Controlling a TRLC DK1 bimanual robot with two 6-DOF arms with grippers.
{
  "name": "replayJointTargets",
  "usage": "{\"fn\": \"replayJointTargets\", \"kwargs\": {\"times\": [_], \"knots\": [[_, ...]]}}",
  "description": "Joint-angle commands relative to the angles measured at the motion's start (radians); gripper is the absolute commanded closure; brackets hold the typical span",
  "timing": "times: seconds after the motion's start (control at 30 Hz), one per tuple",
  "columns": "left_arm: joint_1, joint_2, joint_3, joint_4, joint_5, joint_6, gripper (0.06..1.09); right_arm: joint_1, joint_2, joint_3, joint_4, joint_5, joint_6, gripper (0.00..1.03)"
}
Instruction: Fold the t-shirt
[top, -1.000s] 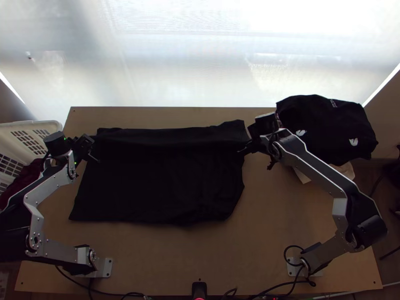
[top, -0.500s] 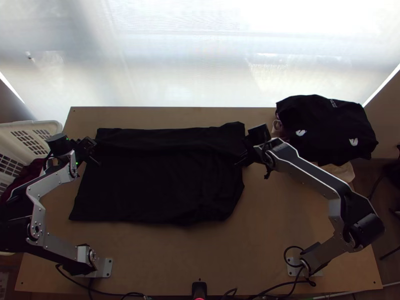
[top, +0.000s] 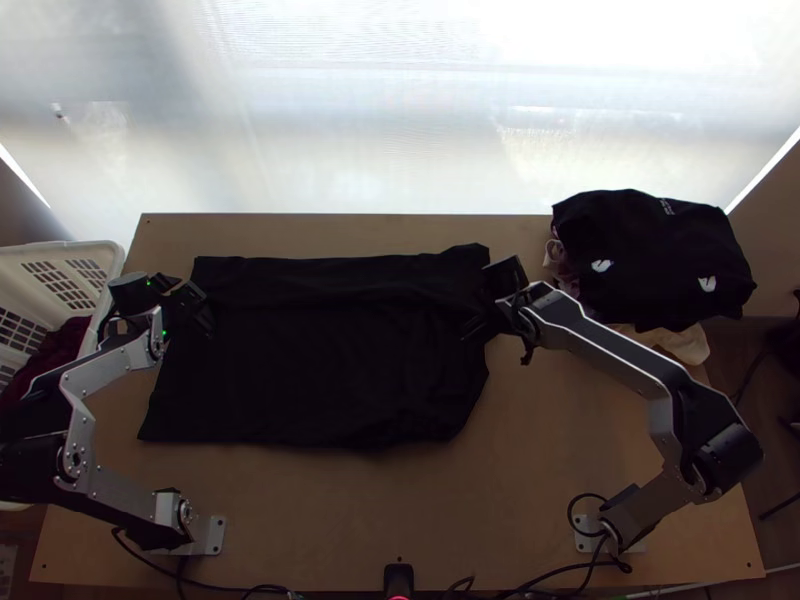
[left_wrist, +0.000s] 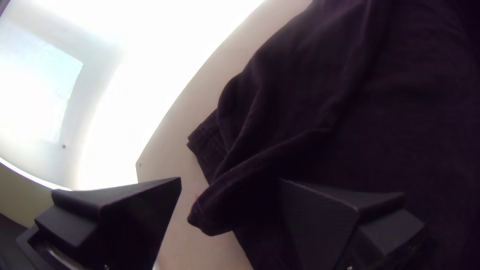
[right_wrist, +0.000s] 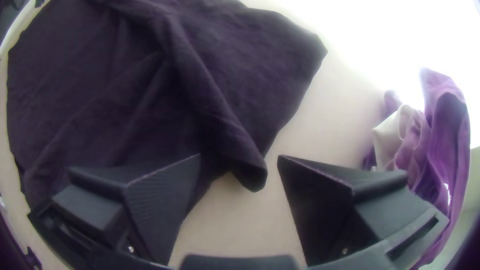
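Observation:
My right gripper will grab the black t-shirt's near edge (right_wrist: 251, 175) by the right corner next, since the far side is already folded over while the near side (right_wrist: 75, 107) still lies flat.
A black t-shirt (top: 320, 370) lies spread on the table, its far part folded over in a long strip with a ridge. At its left edge, near the far corner, is my left gripper (top: 205, 308); my right gripper (top: 472, 325) is at its right edge. In the left wrist view the left gripper (left_wrist: 230, 182) stands open, a folded edge of the shirt (left_wrist: 320, 100) between and beyond its fingers. In the right wrist view the right gripper (right_wrist: 239, 160) is open too, with a pointed fold of the shirt (right_wrist: 200, 100) between its fingertips.
A pile of black clothes (top: 650, 260) with lighter cloth under it sits at the table's far right corner. A white basket (top: 60, 255) holding dark red cloth stands off the left edge. Bare wood (top: 400, 510) stretches in front of the shirt.
The left gripper has moved a little right, over the shirt's left edge. My right gripper has shifted left and slightly toward the near side. The shirt lies nearly the same, its far right part slightly lower.

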Motion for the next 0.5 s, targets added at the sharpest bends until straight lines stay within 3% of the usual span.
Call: {"fn": "replayJointTargets", "kwargs": {"times": [0.0,0.07,0.13,0.33,0.47], "knots": [[0.021,-0.11,-0.011,-0.086,0.045,0.004,0.1,0.018,-0.05,-0.007,-0.085,0.0,0.005,0.16],[0.046,-0.192,-0.006,-0.194,0.1,0.018,0.1,0.029,-0.087,-0.021,-0.119,-0.001,0.005,0.15],[0.064,-0.291,-0.011,-0.383,0.183,0.102,0.1,0.047,-0.136,-0.052,-0.14,-0.006,0.0,0.15],[0.129,-0.623,-0.095,-0.869,0.336,0.492,0.11,0.179,-0.308,-0.165,-0.232,-0.014,-0.009,0.15],[0.153,-0.735,-0.086,-1.142,0.355,0.714,0.11,0.305,-0.395,-0.213,-0.289,-0.015,-0.008,0.15]]}}
